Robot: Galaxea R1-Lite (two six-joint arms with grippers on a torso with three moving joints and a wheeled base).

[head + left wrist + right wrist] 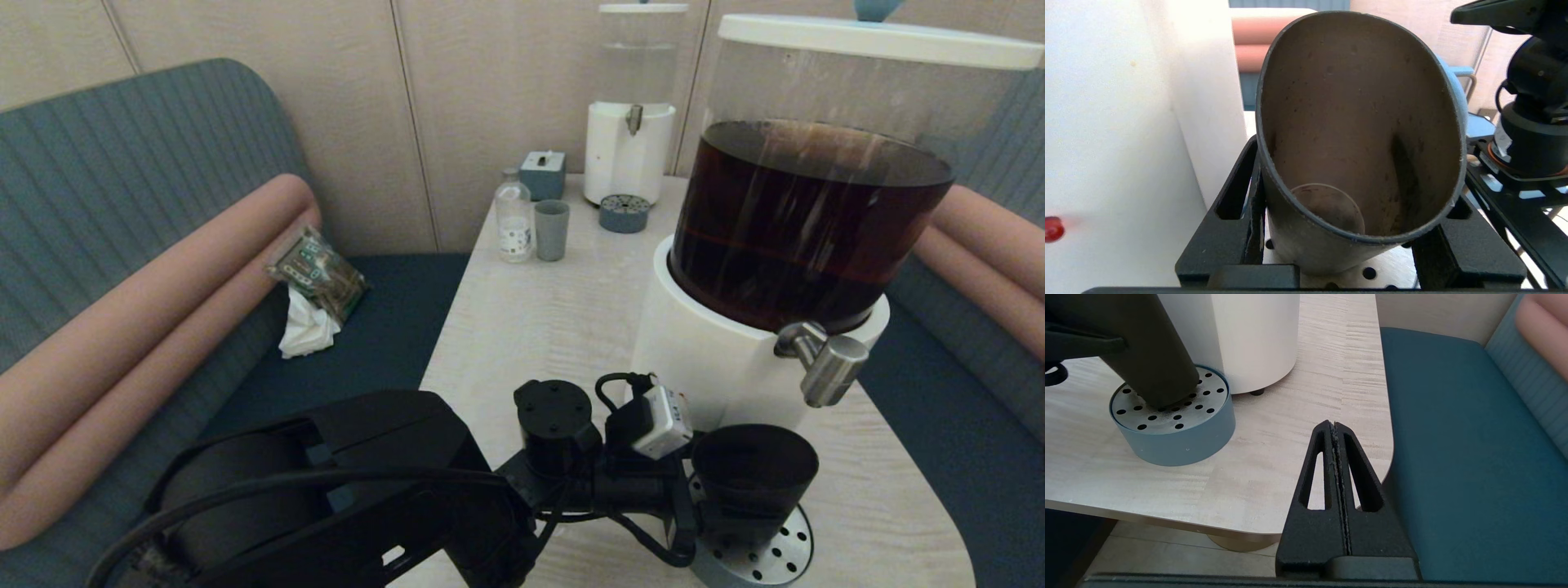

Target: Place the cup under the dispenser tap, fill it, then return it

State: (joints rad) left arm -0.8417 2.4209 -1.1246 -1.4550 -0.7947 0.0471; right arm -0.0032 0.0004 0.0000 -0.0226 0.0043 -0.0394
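Observation:
The cup's base point(1319, 259) is resting on the perforated drip tray point(1368, 272) and the cup would stay standing, so my left gripper needs to let go of the cup.
The black cup point(755, 469) rests tilted on the perforated drip tray point(775, 555) in front of the big white-based dispenser point(718, 359) that holds dark brown liquid. The steel dispenser tap point(829, 367) hangs just above the cup and slightly to its right. My left gripper point(700, 500) is shut on the cup, one finger on each side. In the left wrist view the cup point(1359, 122) fills the space between the fingers point(1229, 220), and its inside is spotted with dark drops and wet streaks. My right gripper point(1333, 425) is shut on nothing, low by the table's near right corner. The cup point(1147, 347) leans on the tray point(1167, 433).
At the table's far end stand a smaller dispenser point(629, 155) with clear liquid, its tray point(624, 214), a grey-blue cup point(552, 230), a small bottle point(513, 222) and a box point(543, 174). Blue bench seats flank the table; a packet point(318, 273) lies on the left one.

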